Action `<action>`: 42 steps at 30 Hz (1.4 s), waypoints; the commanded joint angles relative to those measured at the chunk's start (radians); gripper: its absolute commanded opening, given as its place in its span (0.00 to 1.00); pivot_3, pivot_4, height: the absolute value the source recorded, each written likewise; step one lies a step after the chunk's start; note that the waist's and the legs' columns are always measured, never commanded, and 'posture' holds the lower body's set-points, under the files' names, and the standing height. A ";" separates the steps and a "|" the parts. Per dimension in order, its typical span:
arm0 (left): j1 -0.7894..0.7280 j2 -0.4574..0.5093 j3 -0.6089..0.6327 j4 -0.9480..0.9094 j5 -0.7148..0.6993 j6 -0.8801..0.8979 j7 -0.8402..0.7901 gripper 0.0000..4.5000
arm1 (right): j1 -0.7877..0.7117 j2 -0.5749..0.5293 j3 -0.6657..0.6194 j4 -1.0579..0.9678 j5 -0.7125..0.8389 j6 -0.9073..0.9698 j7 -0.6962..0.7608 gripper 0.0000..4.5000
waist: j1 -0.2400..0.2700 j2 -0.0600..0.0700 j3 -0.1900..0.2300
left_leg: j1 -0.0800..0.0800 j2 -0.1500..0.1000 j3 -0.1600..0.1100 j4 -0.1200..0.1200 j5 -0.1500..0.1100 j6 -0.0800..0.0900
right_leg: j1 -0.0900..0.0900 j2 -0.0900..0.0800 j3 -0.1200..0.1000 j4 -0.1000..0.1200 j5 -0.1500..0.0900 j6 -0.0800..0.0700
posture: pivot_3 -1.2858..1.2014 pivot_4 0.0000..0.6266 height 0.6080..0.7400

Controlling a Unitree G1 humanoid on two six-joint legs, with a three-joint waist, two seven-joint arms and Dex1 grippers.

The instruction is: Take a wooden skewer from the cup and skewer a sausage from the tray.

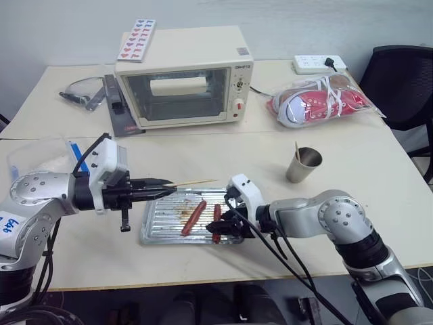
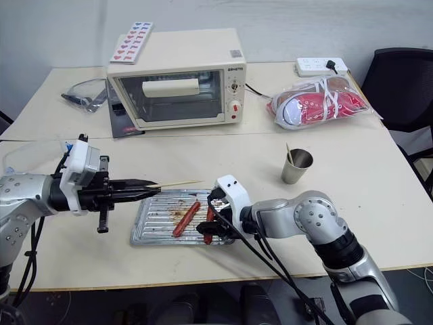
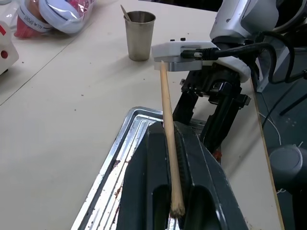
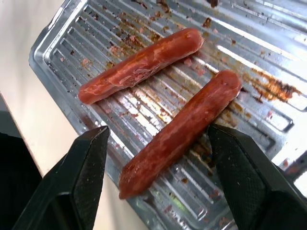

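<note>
I will next take hold of the sausage by its middle (image 1: 216,223) (image 4: 175,139) with my right gripper, so the sausage's tip stays free for the skewer.
My left gripper (image 1: 166,187) is shut on a wooden skewer (image 1: 196,181), holding it about level over the back edge of the tray (image 1: 152,227), tip pointing right. Two sausages lie on the ridged, greasy tray. My right gripper (image 4: 156,132) is open and low over the tray, one finger on each side of the right sausage (image 4: 187,124), which rests on the metal. The other sausage (image 4: 144,64) lies just beyond it. The steel cup (image 1: 303,166) stands to the right of the tray with another skewer (image 1: 297,150) in it.
A toaster oven (image 1: 183,81) stands at the back of the table. A bag of red and white shoes (image 1: 318,101) and a power strip (image 1: 319,63) lie at the back right. A black chair (image 1: 402,81) is beyond the right edge.
</note>
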 commanded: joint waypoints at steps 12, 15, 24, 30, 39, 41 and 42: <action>-0.017 0.002 0.014 -0.010 -0.003 -0.020 0.006 0.00 | 0.002 -0.040 0.104 -0.134 -0.420 0.014 0.284 0.75 | 0.001 0.000 0.000 | 0.000 0.000 0.000 0.000 0.000 0.000 | 0.000 0.000 0.000 0.000 0.000 0.000 | 0.52 0.24 1.00; -0.020 0.000 0.011 -0.008 -0.002 -0.021 0.006 0.00 | 0.014 -0.043 0.118 -0.146 -0.486 0.004 0.322 0.75 | 0.000 0.000 0.000 | 0.000 0.000 0.000 0.000 0.000 0.000 | 0.000 0.000 0.000 0.000 0.000 0.000 | 0.52 0.24 1.00; -0.030 -0.009 -0.001 0.005 0.006 -0.031 0.006 0.00 | 0.029 -0.052 0.155 -0.158 -0.669 -0.043 0.427 0.75 | 0.001 0.000 0.000 | 0.001 -0.001 0.000 0.000 0.000 -0.001 | 0.000 0.000 0.000 0.001 0.000 0.000 | 0.52 0.24 1.00; -0.030 -0.013 -0.005 0.008 0.009 -0.037 0.007 0.00 | 0.045 -0.037 0.148 -0.162 -0.733 -0.045 0.474 0.65 | 0.001 0.000 0.000 | 0.001 -0.001 0.000 0.000 0.000 -0.001 | 0.000 0.000 0.001 0.002 0.000 0.000 | 0.52 0.24 1.00; -0.035 -0.010 -0.004 0.018 0.012 -0.043 0.004 0.00 | 0.058 -0.020 0.150 -0.160 -0.822 -0.051 0.527 0.36 | 0.001 0.000 0.000 | 0.001 -0.001 0.000 0.000 0.000 -0.001 | 0.000 0.000 0.001 0.002 0.000 0.000 | 0.52 0.24 1.00; -0.035 -0.009 -0.004 0.019 0.012 -0.044 0.003 0.00 | 0.060 -0.015 0.147 -0.161 -0.835 -0.048 0.536 0.36 | 0.001 0.000 0.000 | 0.002 -0.001 0.000 0.000 0.000 -0.001 | 0.000 0.000 0.001 0.002 0.000 0.000 | 0.52 0.24 1.00; -0.036 -0.009 -0.004 0.019 0.012 -0.044 0.003 0.00 | 0.062 -0.013 0.146 -0.162 -0.841 -0.047 0.541 0.36 | 0.001 0.000 0.000 | 0.002 -0.001 0.000 0.000 0.000 -0.001 | 0.000 0.000 0.001 0.002 0.000 0.000 | 0.52 0.24 1.00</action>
